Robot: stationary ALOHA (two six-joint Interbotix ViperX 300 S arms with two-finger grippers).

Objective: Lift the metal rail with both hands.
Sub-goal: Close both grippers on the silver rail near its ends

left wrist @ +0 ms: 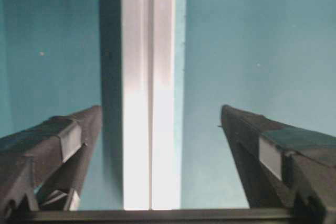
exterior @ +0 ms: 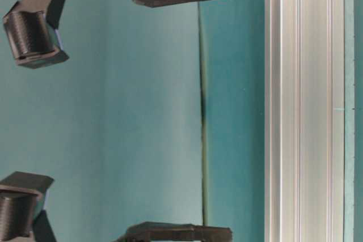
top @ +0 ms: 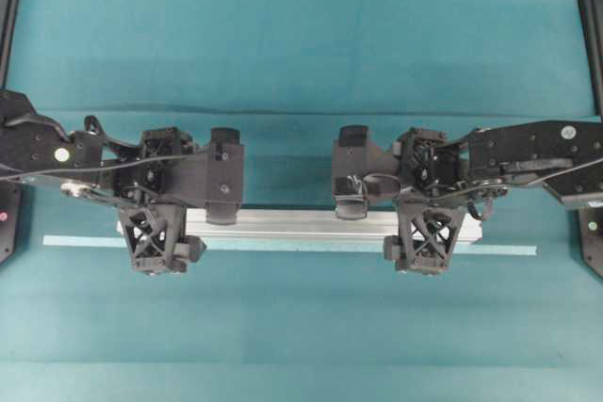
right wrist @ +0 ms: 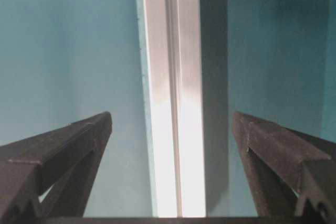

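My left gripper grips the rail by its two long sides near one end (top: 193, 223) next, since the metal rail (top: 292, 223) is long but narrow across.
The metal rail (top: 292, 223), a long silver grooved bar, lies across the middle of the teal table. My left gripper (top: 155, 233) straddles it near its left end, and my right gripper (top: 429, 233) straddles it near its right end. In the left wrist view the rail (left wrist: 148, 103) runs between the spread fingers of the left gripper (left wrist: 161, 109), with teal gaps on both sides. The right wrist view shows the same: the rail (right wrist: 173, 51) passes through the open right gripper (right wrist: 172, 114), touching neither finger. Both grippers are open and hold nothing. The table-level view shows the rail (exterior: 303, 106) close up.
A thin pale teal tape strip (top: 509, 249) lies along the rail's near side and extends past both of its ends. Black frame posts (top: 592, 35) stand at the table's left and right edges. Both arms reach in from the sides.
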